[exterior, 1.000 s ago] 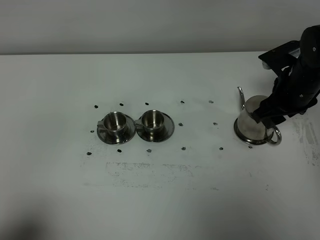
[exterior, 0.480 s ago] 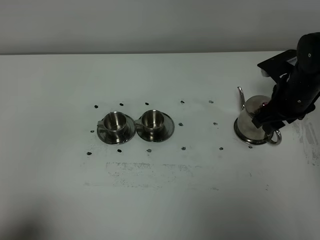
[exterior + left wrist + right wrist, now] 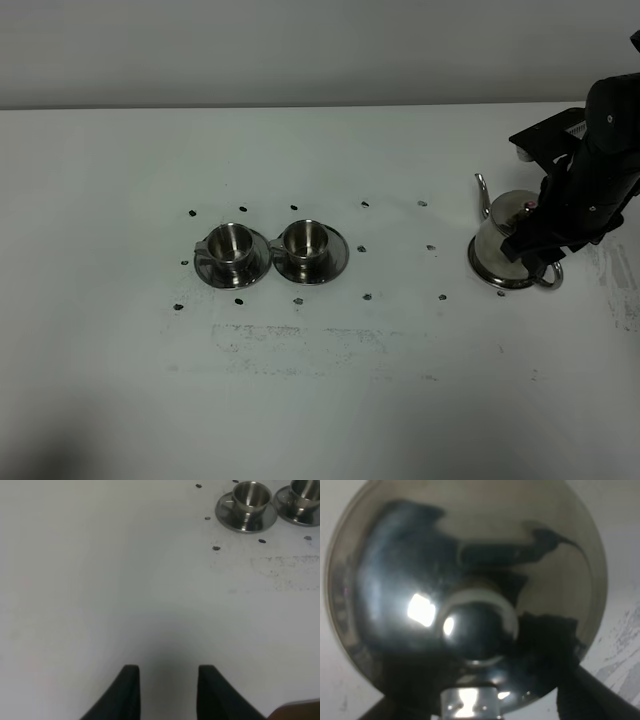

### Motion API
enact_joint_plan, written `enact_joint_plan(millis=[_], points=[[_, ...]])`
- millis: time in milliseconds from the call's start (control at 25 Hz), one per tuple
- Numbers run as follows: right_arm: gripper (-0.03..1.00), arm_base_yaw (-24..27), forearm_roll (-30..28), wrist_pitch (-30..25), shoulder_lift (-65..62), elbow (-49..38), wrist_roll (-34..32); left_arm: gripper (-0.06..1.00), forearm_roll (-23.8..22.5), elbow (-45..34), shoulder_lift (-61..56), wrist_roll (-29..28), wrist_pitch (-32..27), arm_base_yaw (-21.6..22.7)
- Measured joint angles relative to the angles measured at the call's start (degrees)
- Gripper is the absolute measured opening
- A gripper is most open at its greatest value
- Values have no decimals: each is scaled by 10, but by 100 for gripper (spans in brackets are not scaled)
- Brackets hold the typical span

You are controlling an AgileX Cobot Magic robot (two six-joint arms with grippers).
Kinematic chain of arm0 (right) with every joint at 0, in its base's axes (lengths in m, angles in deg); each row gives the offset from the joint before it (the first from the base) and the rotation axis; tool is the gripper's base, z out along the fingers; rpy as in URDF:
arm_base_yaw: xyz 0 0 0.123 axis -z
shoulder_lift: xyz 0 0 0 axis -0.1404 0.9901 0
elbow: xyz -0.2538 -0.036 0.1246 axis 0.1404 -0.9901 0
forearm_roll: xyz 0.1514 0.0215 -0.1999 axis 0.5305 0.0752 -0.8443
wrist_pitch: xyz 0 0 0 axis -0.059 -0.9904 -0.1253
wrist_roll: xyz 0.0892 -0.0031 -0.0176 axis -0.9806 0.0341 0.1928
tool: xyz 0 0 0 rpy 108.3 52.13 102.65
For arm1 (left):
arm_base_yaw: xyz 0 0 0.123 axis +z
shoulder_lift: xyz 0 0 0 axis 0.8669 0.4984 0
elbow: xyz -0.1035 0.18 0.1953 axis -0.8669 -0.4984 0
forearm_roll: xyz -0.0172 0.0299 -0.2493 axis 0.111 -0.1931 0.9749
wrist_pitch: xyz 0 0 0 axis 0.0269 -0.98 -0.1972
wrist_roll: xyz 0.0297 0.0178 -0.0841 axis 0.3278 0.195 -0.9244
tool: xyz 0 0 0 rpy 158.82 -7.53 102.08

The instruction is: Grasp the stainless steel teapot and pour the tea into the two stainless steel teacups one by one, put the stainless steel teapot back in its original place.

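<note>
My right gripper's fingers reach down beside the handle top [image 3: 471, 702], below the teapot lid [image 3: 470, 580], so it is time to close on the handle top.
The stainless steel teapot [image 3: 497, 238] stands on its round steel disc [image 3: 497, 280] at the right, with its spout pointing to the far left and its loop handle [image 3: 551, 274] to the near right. My right gripper [image 3: 538, 250] is low over the handle side. In the right wrist view the lid fills the frame, and the dark fingers [image 3: 580, 697] stand apart on either side of the handle top [image 3: 469, 701]. The two teacups [image 3: 230, 243] [image 3: 304, 239] sit on saucers at centre left. My left gripper [image 3: 167, 692] is open over bare table. No tea shows.
Small dark marks dot the white table [image 3: 380, 340] around the cups and between them and the teapot. The two cups also show in the left wrist view [image 3: 251, 494] [image 3: 306, 487], well ahead of the left fingers. The wall runs along the table's far edge.
My right arm has shifted forward and slightly left at the teapot, toward its handle, uncovering more of the lid. The teapot, the cups and the left arm have not moved.
</note>
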Motion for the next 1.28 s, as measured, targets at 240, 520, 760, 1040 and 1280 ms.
enact_joint_plan(millis=[240,520,760,1040,1280], points=[[32,0,0,3,0,0,3,29,0,0,0,0,0,0],[21,0,6,0,0,0,28,29,0,0,0,0,0,0],[21,0,18,-10,-3,0,30,29,0,0,0,0,0,0],[21,-5,30,-41,-91,-1,32,29,0,0,0,0,0,0],[21,-12,52,-72,-152,0,49,29,0,0,0,0,0,0]])
